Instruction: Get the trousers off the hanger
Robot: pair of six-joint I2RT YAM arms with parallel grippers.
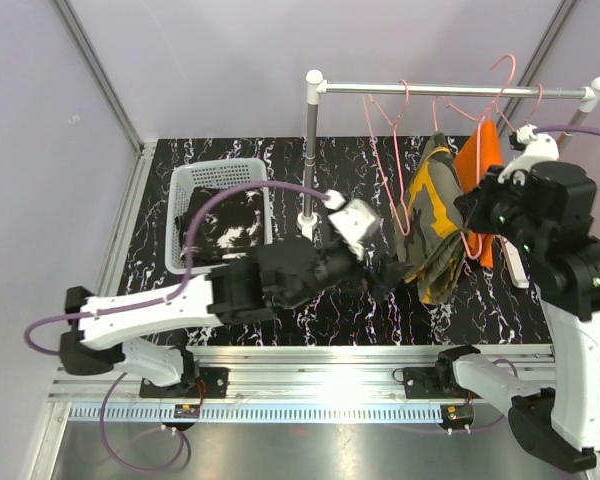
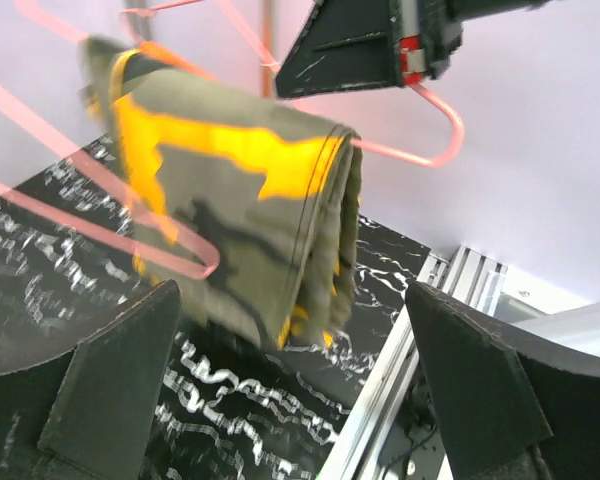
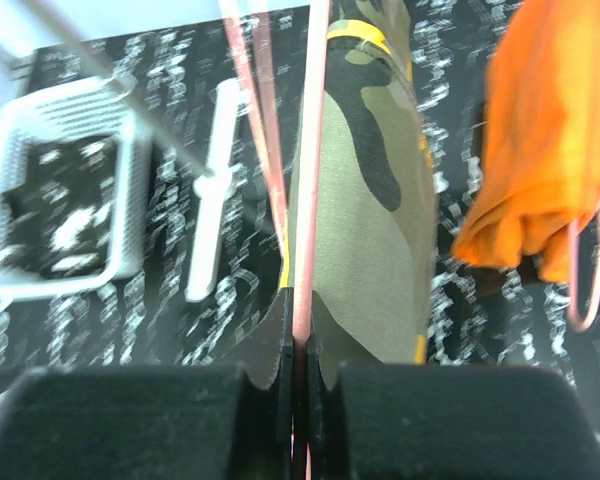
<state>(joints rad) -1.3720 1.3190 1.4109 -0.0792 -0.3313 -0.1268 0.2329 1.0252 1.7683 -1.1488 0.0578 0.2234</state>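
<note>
I need to grab the camouflage trousers' near stitched edge next with my left gripper, just below the fold. That grip is for sliding the trousers off the hanger.
The camouflage trousers hang folded over a pink hanger that my right gripper holds off the rack. The left wrist view shows them just beyond and above my fingertips. My left gripper is open, its jaws wide apart, beside the trousers. My right gripper is shut on the pink hanger wire beside the camouflage cloth. The orange trousers hang on another hanger to the right. The black splotched trousers lie in the basket.
A white basket stands at the left of the black marbled table. The rack's upright pole and top bar carry several pink hangers. The rack's white foot lies on the table. An aluminium rail runs along the near edge.
</note>
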